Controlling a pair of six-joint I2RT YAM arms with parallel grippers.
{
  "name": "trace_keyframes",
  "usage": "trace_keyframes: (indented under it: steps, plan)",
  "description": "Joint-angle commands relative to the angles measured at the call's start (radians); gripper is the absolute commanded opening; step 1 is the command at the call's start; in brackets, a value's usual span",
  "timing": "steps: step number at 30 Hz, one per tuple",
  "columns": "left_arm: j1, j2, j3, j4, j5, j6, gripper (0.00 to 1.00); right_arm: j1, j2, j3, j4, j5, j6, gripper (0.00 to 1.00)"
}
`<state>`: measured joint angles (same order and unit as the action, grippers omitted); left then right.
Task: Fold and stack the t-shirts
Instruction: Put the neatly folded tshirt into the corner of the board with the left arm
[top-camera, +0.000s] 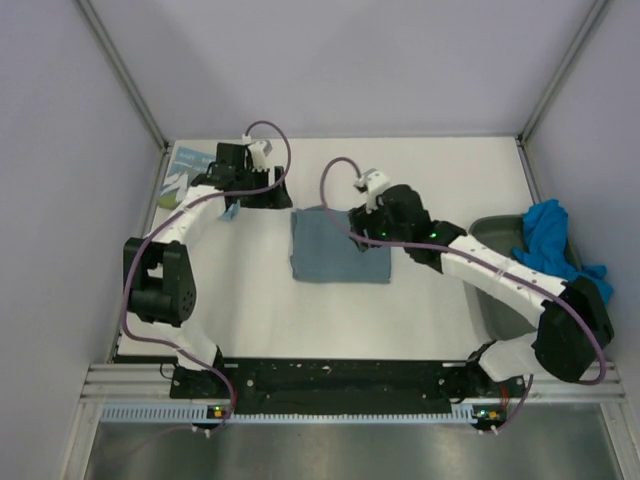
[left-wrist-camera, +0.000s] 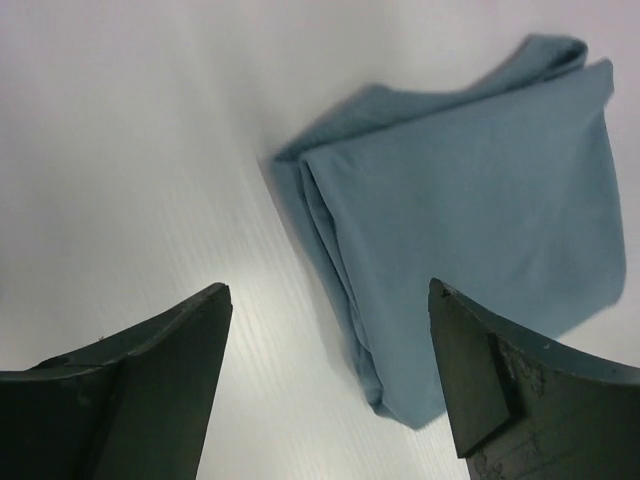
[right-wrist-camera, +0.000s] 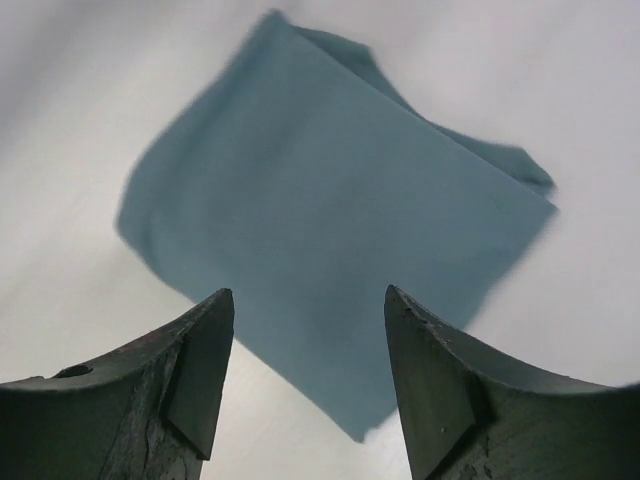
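Note:
The left gripper pinches the folded slate-teal t-shirt by its layered side edge nearest the lettered t-shirt next, to stack it there still folded.
The plain slate-teal t-shirt (top-camera: 340, 246) lies folded into a rectangle on the white table, mid-table. It shows in the left wrist view (left-wrist-camera: 480, 200) and in the right wrist view (right-wrist-camera: 330, 220). My left gripper (top-camera: 277, 195) is open and empty, just off the shirt's far left corner (left-wrist-camera: 330, 300). My right gripper (top-camera: 358, 224) is open and empty, above the shirt's far right part (right-wrist-camera: 310, 300). The bright blue t-shirt (top-camera: 546, 235) lies bunched in the tray at the right. The teal t-shirt with white lettering (top-camera: 186, 174) lies at the far left corner, partly hidden by my left arm.
The dark grey-green tray (top-camera: 488, 232) stands at the table's right edge under my right arm. Grey walls and metal posts close in the table on three sides. The rail with the arm bases runs along the near edge (top-camera: 340, 378).

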<state>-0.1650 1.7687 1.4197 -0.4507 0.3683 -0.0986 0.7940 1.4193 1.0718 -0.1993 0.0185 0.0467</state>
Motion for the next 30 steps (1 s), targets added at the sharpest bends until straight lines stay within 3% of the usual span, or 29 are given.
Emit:
trace_keyframes:
  steps: [1, 3, 7, 12, 14, 18, 19, 20, 21, 25, 30]
  plan:
    - [-0.028, -0.038, -0.198, 0.087, 0.075, -0.13, 0.84, -0.165, -0.098, -0.15, 0.003, -0.083, 0.15, 0.61]
    - [-0.033, -0.038, -0.267, 0.119, 0.078, -0.144, 0.9, -0.212, -0.14, -0.206, 0.012, -0.091, 0.157, 0.61]
    - [-0.051, 0.009, -0.292, 0.136, 0.113, -0.164, 0.91, -0.271, -0.21, -0.285, 0.015, -0.086, 0.156, 0.62]
    - [-0.08, 0.127, -0.286, 0.161, 0.221, -0.237, 0.84, -0.3, -0.275, -0.335, 0.017, -0.078, 0.154, 0.62]
    - [-0.088, 0.17, -0.281, 0.185, 0.271, -0.266, 0.71, -0.309, -0.293, -0.343, 0.014, -0.078, 0.154, 0.62]
    - [-0.085, 0.241, -0.245, 0.188, 0.378, -0.285, 0.34, -0.322, -0.324, -0.348, 0.009, -0.072, 0.153, 0.62]
    - [-0.084, 0.245, -0.236, 0.19, 0.398, -0.28, 0.23, -0.326, -0.327, -0.348, 0.008, -0.074, 0.151, 0.62]
    - [-0.08, 0.245, -0.226, 0.187, 0.414, -0.276, 0.05, -0.329, -0.332, -0.346, 0.006, -0.072, 0.148, 0.62]
    - [-0.076, 0.241, -0.219, 0.181, 0.426, -0.268, 0.0, -0.331, -0.332, -0.345, 0.005, -0.072, 0.145, 0.62]
    - [-0.042, 0.192, -0.16, 0.114, 0.448, -0.184, 0.0, -0.338, -0.332, -0.342, 0.0, -0.071, 0.136, 0.62]
    - [0.001, 0.202, 0.033, -0.181, 0.333, 0.081, 0.0, -0.343, -0.332, -0.342, -0.012, -0.055, 0.117, 0.62]
